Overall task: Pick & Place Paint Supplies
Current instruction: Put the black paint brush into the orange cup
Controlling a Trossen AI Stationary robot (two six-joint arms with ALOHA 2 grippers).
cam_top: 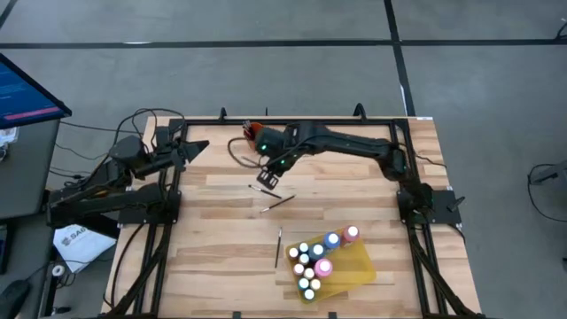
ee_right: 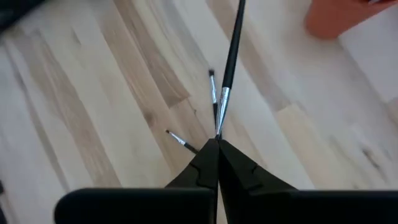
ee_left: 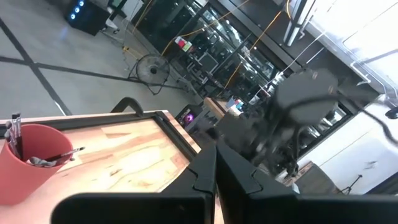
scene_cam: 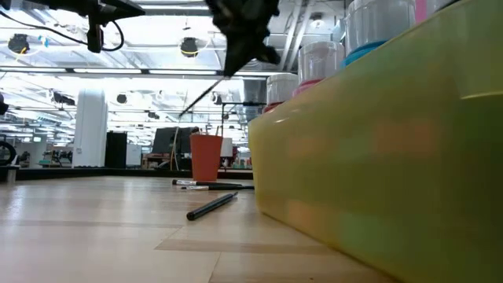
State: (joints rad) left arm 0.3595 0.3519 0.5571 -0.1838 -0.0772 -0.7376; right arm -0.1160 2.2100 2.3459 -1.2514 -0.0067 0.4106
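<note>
The dark handle (ee_right: pixel 234 50) hangs over wood beside the orange cup (ee_right: pixel 339 17), so it's too early to let go. The paintbrush should stay held in my right gripper while I move it about 12 cm across, toward the orange cup, until its handle is inside that cup.
My right gripper (cam_top: pixel 267 175) hangs shut above the table's middle, on a thin dark paintbrush (ee_right: pixel 231 56). Two more paintbrushes (cam_top: pixel 263 188) (cam_top: pixel 276 202) lie flat on the wood just below it, and a third (cam_top: pixel 279 246) lies nearer the yellow tray (cam_top: pixel 359 266), which holds several white-capped paint bottles (cam_top: pixel 310 266). The orange cup (cam_top: pixel 251 131) stands at the far edge with brushes (ee_left: pixel 13 134) standing in it. My left gripper (cam_top: pixel 202 145) waits shut and level at the far left, holding nothing. My right gripper pinches the paintbrush at its bristle end, by the silver ferrule (ee_right: pixel 219 121), between the tips of its two fingers. The fingers slant downward. The brush runs on past the fingertips in line with them, its dark handle (scene_cam: pixel 200 98) sloping down, clear of the table.
Bare wood lies between the loose brushes and the tray. The tray wall (scene_cam: pixel 377 173) stands close at the near right. Black frame rails (cam_top: pixel 168 177) and clamps edge the table on the left, the right and the far side.
</note>
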